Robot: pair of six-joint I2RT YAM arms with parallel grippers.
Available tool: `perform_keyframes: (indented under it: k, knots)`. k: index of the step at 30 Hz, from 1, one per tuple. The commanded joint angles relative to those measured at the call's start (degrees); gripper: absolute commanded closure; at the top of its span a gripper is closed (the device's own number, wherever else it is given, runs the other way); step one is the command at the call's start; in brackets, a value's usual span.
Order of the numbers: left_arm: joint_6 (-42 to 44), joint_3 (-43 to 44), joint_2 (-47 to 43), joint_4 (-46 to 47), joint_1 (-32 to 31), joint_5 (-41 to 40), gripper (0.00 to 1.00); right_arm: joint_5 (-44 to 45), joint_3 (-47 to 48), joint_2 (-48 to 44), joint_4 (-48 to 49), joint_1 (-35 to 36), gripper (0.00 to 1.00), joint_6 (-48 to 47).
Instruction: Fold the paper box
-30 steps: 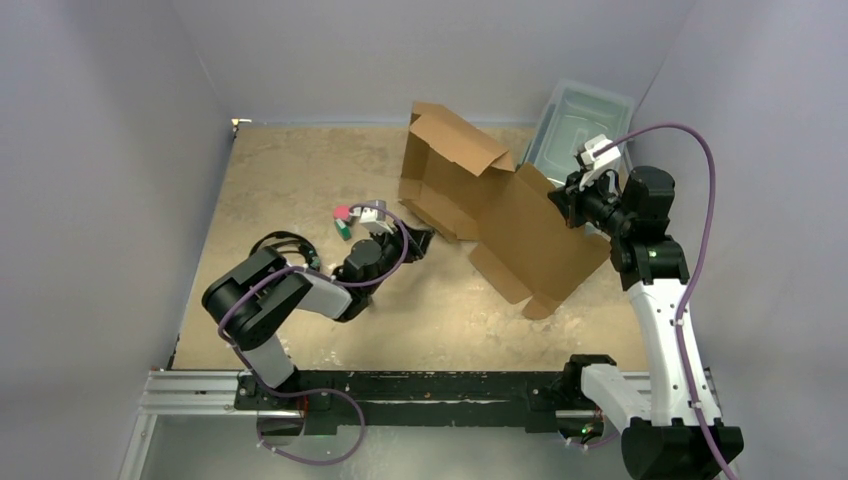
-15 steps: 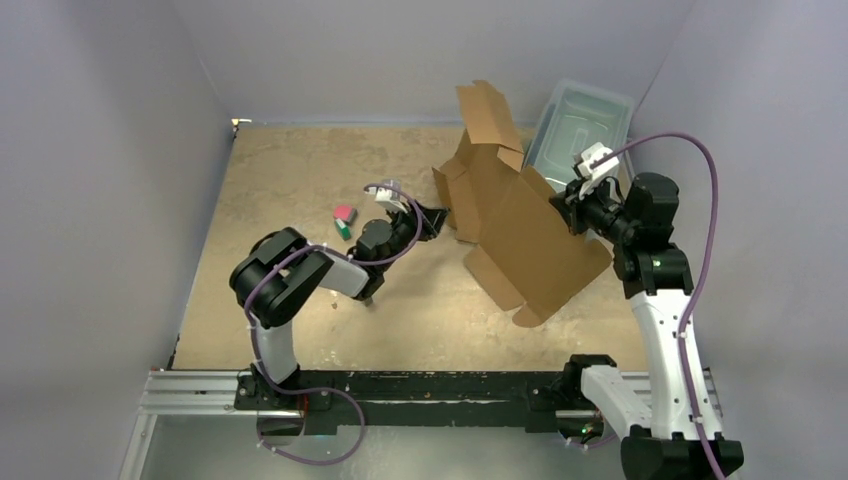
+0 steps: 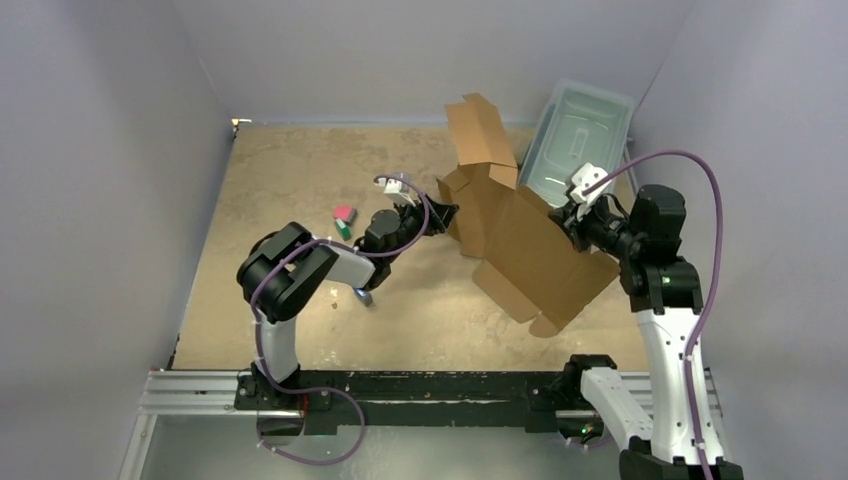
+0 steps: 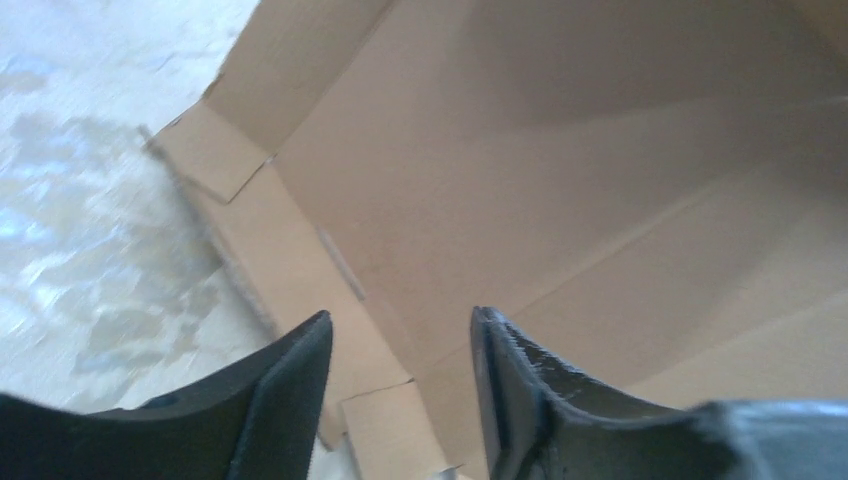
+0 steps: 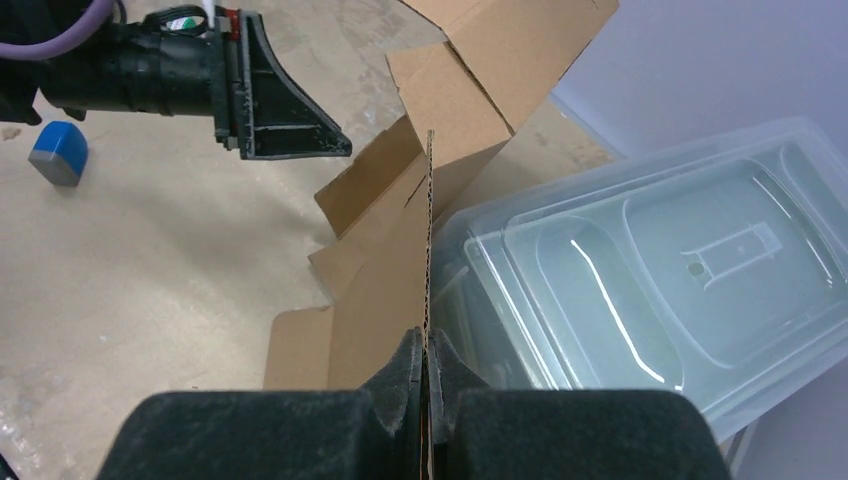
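Observation:
I need to pinch the outer edge of the paper box's narrow flap (image 3: 446, 201) (image 4: 256, 289) next with my left gripper, to swing its panel out for folding.
The paper box (image 3: 530, 250) is a brown cardboard sheet, half folded and standing tilted at the right of the table, with one flap (image 3: 482, 128) sticking up at the back. My right gripper (image 3: 572, 214) is shut on its upper right edge. In the right wrist view the corrugated edge (image 5: 429, 220) runs straight up from between the pressed fingers of the right gripper (image 5: 427, 348). My left gripper (image 3: 445, 212) is at the box's left side, open. In the left wrist view the left gripper (image 4: 400, 325) faces the box's inner panels (image 4: 560, 180) with nothing between its fingers.
A clear plastic lidded bin (image 3: 582, 128) stands at the back right, right behind the box, and fills the right of the right wrist view (image 5: 690, 260). A small red and green block (image 3: 344, 218) lies left of the left gripper. A blue block (image 5: 58, 152) lies under the left arm.
The box has stayed tilted, and its left part has swung in to the right. My left gripper has moved right, up to the box. The right gripper has kept its hold.

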Motion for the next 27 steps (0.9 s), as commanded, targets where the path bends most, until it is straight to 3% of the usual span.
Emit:
perform_keyframes:
  k: [1,7,12,14,19,27]
  knots:
    - [0.50,-0.16,-2.26,-11.84,0.71,-6.54,0.43,-2.00,2.57,-2.17,-2.53,0.21,1.00,-3.54]
    - [-2.92,5.74,1.89,-23.28,2.01,-4.83,0.36,-2.59,1.51,-2.89,-2.64,0.21,1.00,-2.42]
    - [-3.62,10.81,5.32,-26.86,2.12,-4.19,0.41,-2.37,1.59,-3.00,-2.69,0.21,1.00,-2.14]
    - [-3.90,12.93,6.82,-29.16,2.12,-3.94,0.49,-2.12,1.72,-2.99,-2.53,0.21,1.00,-1.82]
    - [-4.66,13.28,7.95,-29.15,2.57,-3.26,0.99,-1.66,1.62,-2.35,-0.48,0.20,1.00,1.70]
    - [-5.27,-2.45,-0.74,-18.33,2.57,-7.96,1.00,7.56,0.04,-0.46,7.81,0.20,1.00,13.49]
